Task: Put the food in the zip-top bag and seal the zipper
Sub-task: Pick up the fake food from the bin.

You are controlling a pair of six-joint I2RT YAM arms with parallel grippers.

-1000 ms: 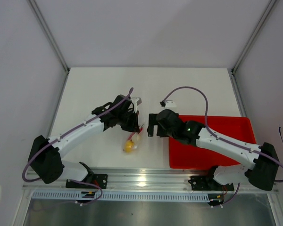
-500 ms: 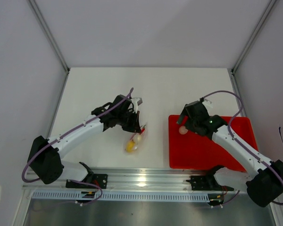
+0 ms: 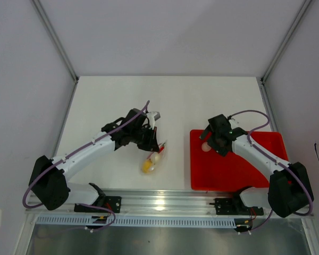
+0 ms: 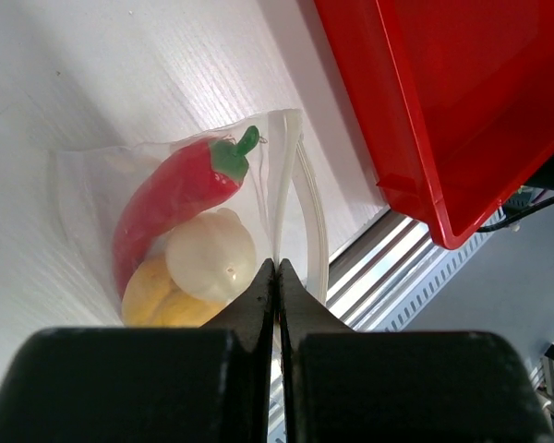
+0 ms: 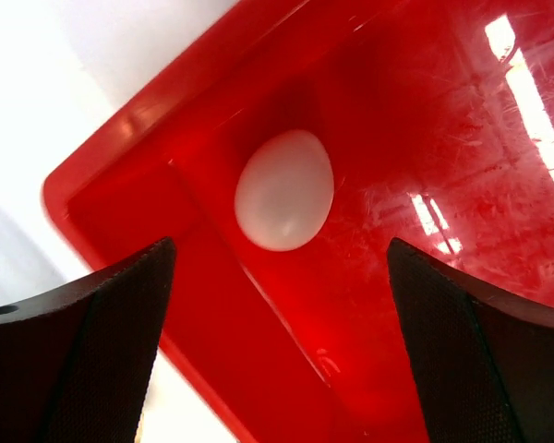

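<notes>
My right gripper is to grab the red tray's whitish egg from above by opposite sides, so the egg's bottom stays free to go into the bag's opening.
The zip-top bag [image 4: 92, 194] lies clear and floppy on the white table, also in the top view [image 3: 152, 161]. Inside it are a whitish, garlic-like bulb [image 4: 212, 254], a yellow-orange ball [image 4: 157, 295] and a red chilli [image 4: 166, 198]. Its mouth rim [image 4: 300, 185] stands open in a pale loop. My left gripper [image 4: 277, 268] is shut on the bag's mouth edge, as the top view [image 3: 155, 144] also shows. A whitish egg [image 5: 284, 189] lies in the far left corner of the red tray [image 5: 462, 185]. My right gripper [image 5: 277, 249] is open just above it, also in the top view [image 3: 211, 142].
The red tray [image 3: 255, 170] sits at the right near the table's front edge, close to the bag. A metal rail [image 3: 165, 202] runs along the front edge. White walls and frame posts close in the back and sides.
My right arm has swung from beside the bag to the red tray and now hovers open over the egg there. My left gripper has kept its hold on the bag, shifting it slightly right.
</notes>
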